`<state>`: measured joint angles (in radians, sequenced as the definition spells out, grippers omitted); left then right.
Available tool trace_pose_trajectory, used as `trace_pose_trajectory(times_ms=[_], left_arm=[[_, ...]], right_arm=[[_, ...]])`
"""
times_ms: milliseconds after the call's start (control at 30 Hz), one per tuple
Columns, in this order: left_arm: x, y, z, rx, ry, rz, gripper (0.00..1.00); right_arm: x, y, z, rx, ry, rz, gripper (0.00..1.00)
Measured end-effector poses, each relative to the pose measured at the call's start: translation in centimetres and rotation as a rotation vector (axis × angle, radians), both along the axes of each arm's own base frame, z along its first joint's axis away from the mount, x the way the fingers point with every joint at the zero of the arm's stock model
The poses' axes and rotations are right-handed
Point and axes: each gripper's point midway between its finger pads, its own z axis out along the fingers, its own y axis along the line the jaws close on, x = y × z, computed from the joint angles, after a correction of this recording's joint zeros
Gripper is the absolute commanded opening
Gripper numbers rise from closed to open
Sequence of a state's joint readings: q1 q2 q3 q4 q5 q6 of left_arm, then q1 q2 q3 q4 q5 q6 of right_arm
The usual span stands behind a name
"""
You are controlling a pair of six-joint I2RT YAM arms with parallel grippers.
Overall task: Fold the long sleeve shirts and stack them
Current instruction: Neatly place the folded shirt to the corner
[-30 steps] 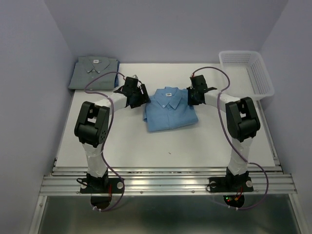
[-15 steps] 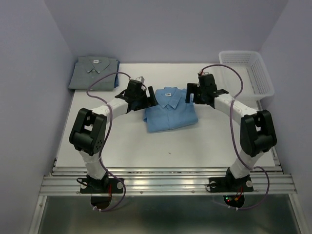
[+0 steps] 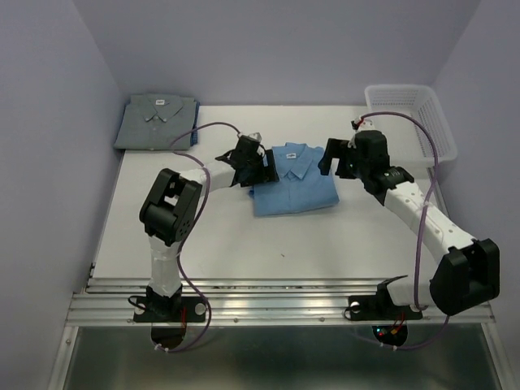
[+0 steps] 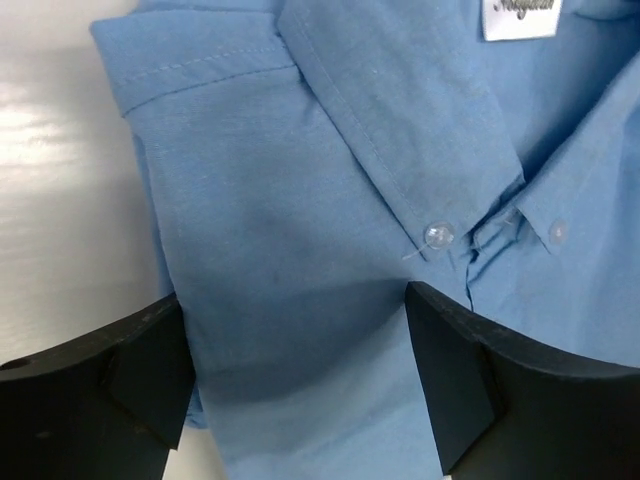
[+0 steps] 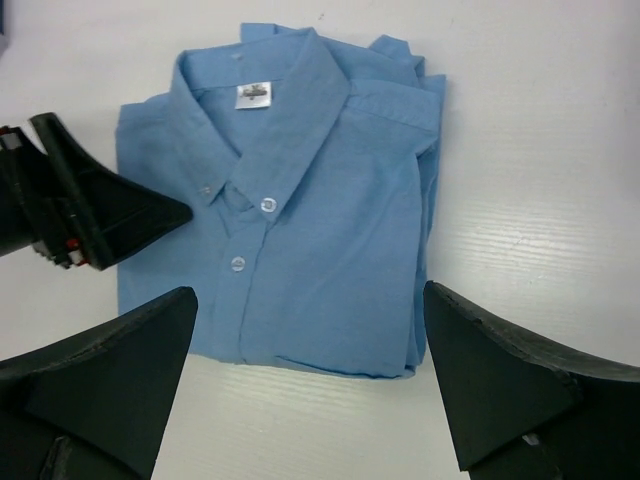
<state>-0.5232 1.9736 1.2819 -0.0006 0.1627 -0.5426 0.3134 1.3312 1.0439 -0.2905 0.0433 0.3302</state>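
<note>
The folded blue shirt's shoulder-side edge (image 3: 265,157), beside the collar, is the part my left gripper needs to grab next, so that it can lift the shirt folded and stack it on the grey shirt (image 3: 157,120).
The light sky-blue long sleeve shirt (image 3: 296,183) lies folded, collar to the back, in the middle of the table. The dull grey long sleeve shirt (image 3: 157,120) lies folded at the back left corner. My left gripper (image 3: 262,169) hangs low over the blue shirt's left shoulder, open; in the left wrist view its fingers (image 4: 468,375) straddle flat blue cloth (image 4: 300,250) without pinching it. My right gripper (image 3: 333,159) hovers just off the blue shirt's right edge, open and empty. From the right wrist, the whole blue shirt (image 5: 300,210) and the left gripper (image 5: 95,205) show.
A white mesh basket (image 3: 422,122) stands at the back right corner. Lilac walls close in the table on the left, back and right. The right arm's long links stretch across the table's right side.
My right gripper has opened, let go of the blue shirt's right shoulder and drawn back to the right. My left gripper slid right onto the shirt's left shoulder. The shirt shifted slightly right.
</note>
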Motion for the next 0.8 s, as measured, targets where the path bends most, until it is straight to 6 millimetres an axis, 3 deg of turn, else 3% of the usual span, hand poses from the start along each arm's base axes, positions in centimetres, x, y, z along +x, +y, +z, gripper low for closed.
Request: trace_pose_trajectory(times_ms=[133, 167, 200, 400, 433, 500, 667, 800], left_arm=[[1.7, -1.2, -0.4, 0.027, -0.01, 0.025, 0.66], [2.3, -1.3, -0.6, 0.052, -0.011, 0.041, 0.53], [2.7, -1.5, -0.7, 0.069, -0.018, 0.05, 0.47], [4.9, -3.8, -1.3, 0.222, -0.066, 0.088, 0.4], [5.1, -4.2, -1.2, 0.242, -0.075, 0.089, 0.32], [5.6, -5.0, -1.5, 0.29, -0.081, 0.082, 0.0], [6.7, -5.9, -1.4, 0.348, -0.12, 0.072, 0.0], [7.4, -3.3, -1.0, 0.503, -0.186, 0.083, 0.0]], right_arm=[[-0.7, -0.2, 1.8, 0.012, -0.04, 0.0, 1.0], [-1.0, -0.3, 2.3, 0.014, -0.049, 0.0, 1.0], [-1.1, -0.4, 2.6, 0.016, -0.057, -0.001, 1.0], [-2.5, -1.7, 4.6, 0.005, -0.12, -0.033, 1.0], [-2.6, -1.9, 4.9, 0.003, -0.127, -0.039, 1.0], [-2.8, -2.3, 5.2, -0.005, -0.141, -0.059, 1.0], [-2.9, -3.4, 5.1, -0.036, -0.147, -0.1, 1.0], [-3.0, -4.2, 5.6, -0.057, -0.167, -0.138, 1.0]])
